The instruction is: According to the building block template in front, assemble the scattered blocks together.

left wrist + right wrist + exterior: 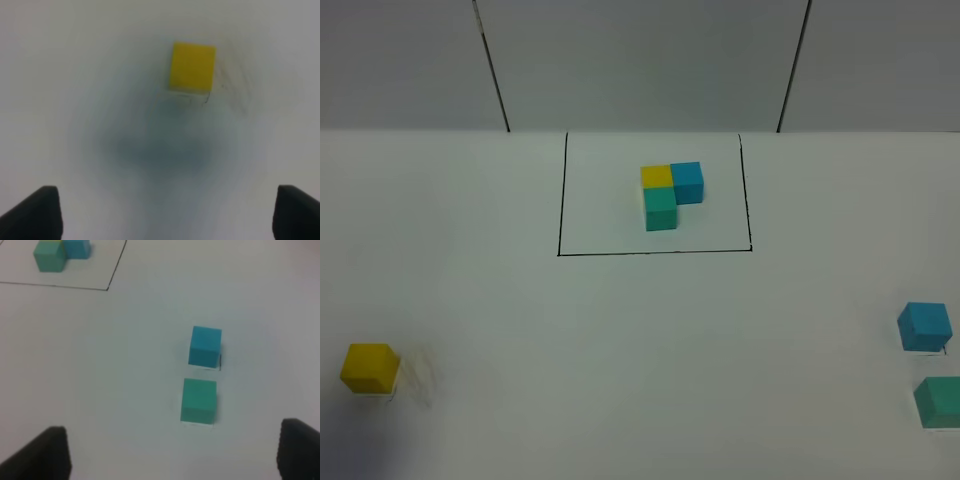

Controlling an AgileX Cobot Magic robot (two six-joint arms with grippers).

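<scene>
My left gripper grabs the opposite sides of the loose yellow cube (pixel 369 367) next, to rebuild the template's L (pixel 661 190).
The template (pixel 670 196) is an L of joined yellow, blue and teal-green cubes inside a black drawn rectangle at the table's back centre; it also shows in the right wrist view (pixel 56 252). The loose yellow cube (pixel 369 367) sits at the front left. My left gripper (pixel 167 212) hovers over it (pixel 193 67), open and empty, fingertips (pixel 42 210) wide apart. The loose blue cube (pixel 924 326) and teal-green cube (pixel 942 401) sit at the front right, close but apart. My right gripper (pixel 172 452) is open above them (pixel 205 345) (pixel 199 400). Neither gripper shows in the high view.
The white table (pixel 640 340) holds only the cubes and the black frame line (pixel 655 252). A grey panelled wall (pixel 640 60) stands behind the table's back edge. The teal-green cube lies at the high view's right edge.
</scene>
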